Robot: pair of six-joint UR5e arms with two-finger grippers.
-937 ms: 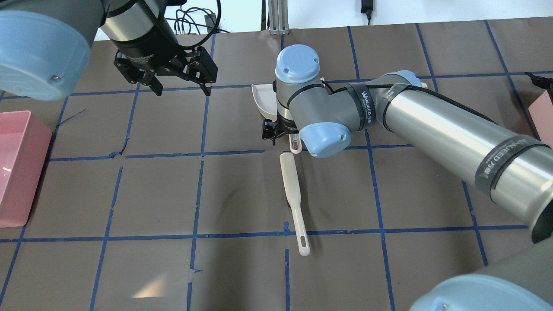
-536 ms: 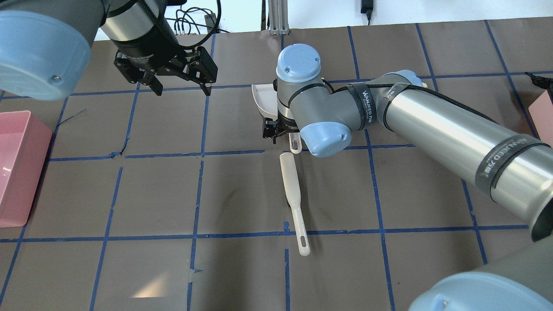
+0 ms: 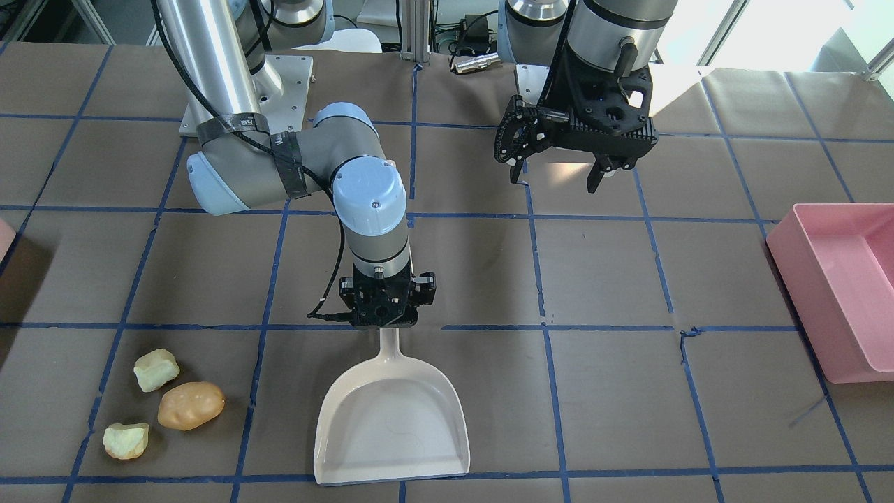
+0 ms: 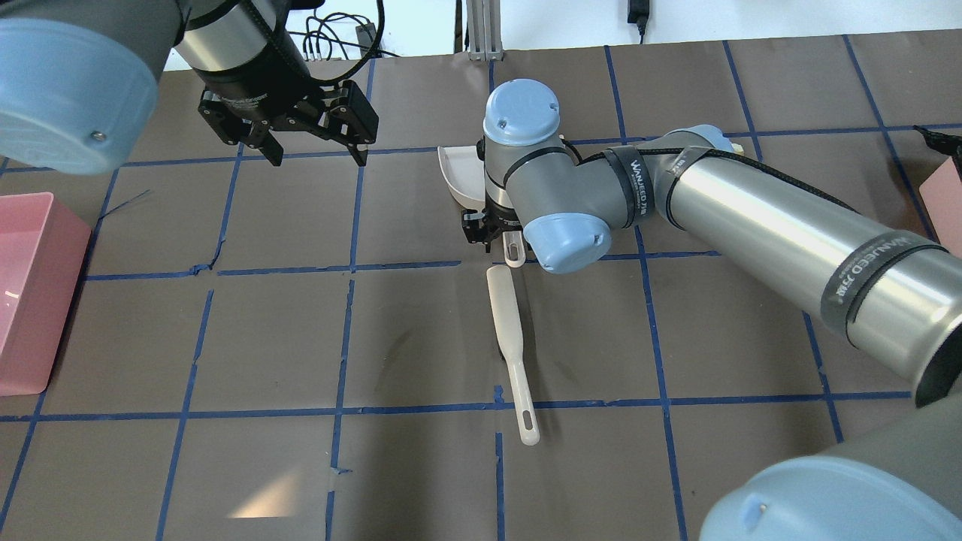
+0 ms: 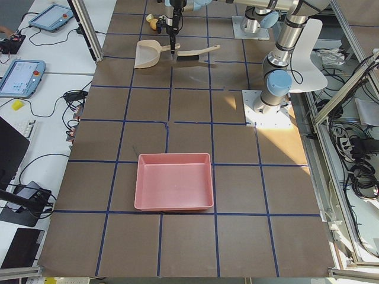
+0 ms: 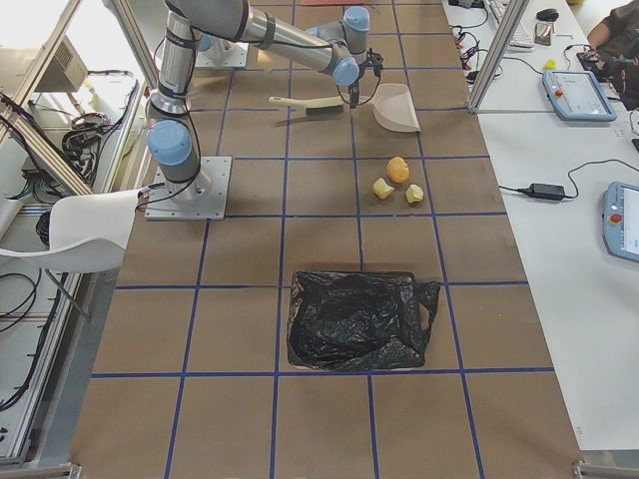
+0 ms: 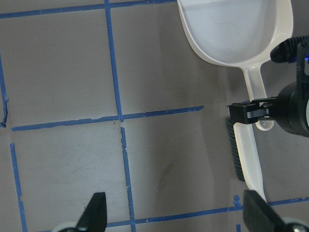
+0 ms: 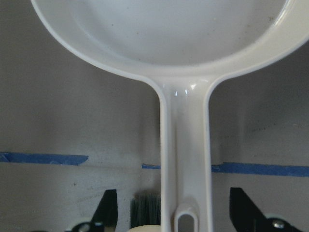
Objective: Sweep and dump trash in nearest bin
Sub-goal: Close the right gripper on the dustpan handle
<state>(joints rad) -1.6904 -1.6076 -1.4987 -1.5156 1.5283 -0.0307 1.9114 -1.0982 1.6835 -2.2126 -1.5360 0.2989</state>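
Observation:
The white dustpan has to collect the trash (image 3: 190,406) and carry it to the bin, so my right gripper will grab the dustpan by its handle (image 3: 389,342) next.
The trash lies at the table's near left in the front view: two yellow-green spongy chunks (image 3: 156,369) (image 3: 126,440) and an orange-tan lump (image 3: 191,404). A white dustpan (image 3: 391,412) lies flat beside them. My right gripper (image 3: 387,318) is open and straddles the dustpan handle (image 8: 184,145), with its fingers (image 8: 108,208) on either side. A white brush (image 4: 511,338) lies behind it. My left gripper (image 4: 319,159) is open and empty, and hovers apart from everything. Only a pale pink sliver of the bin (image 4: 948,201) shows at the right edge.
A large pink tub (image 4: 30,293) stands at the table's left end. A black plastic bag (image 6: 359,319) lies at the right end in the exterior right view. Blue tape lines grid the brown table (image 4: 285,338).
My right wrist has shifted slightly to the right over the dustpan handle. My left arm, the dustpan and the brush have not moved.

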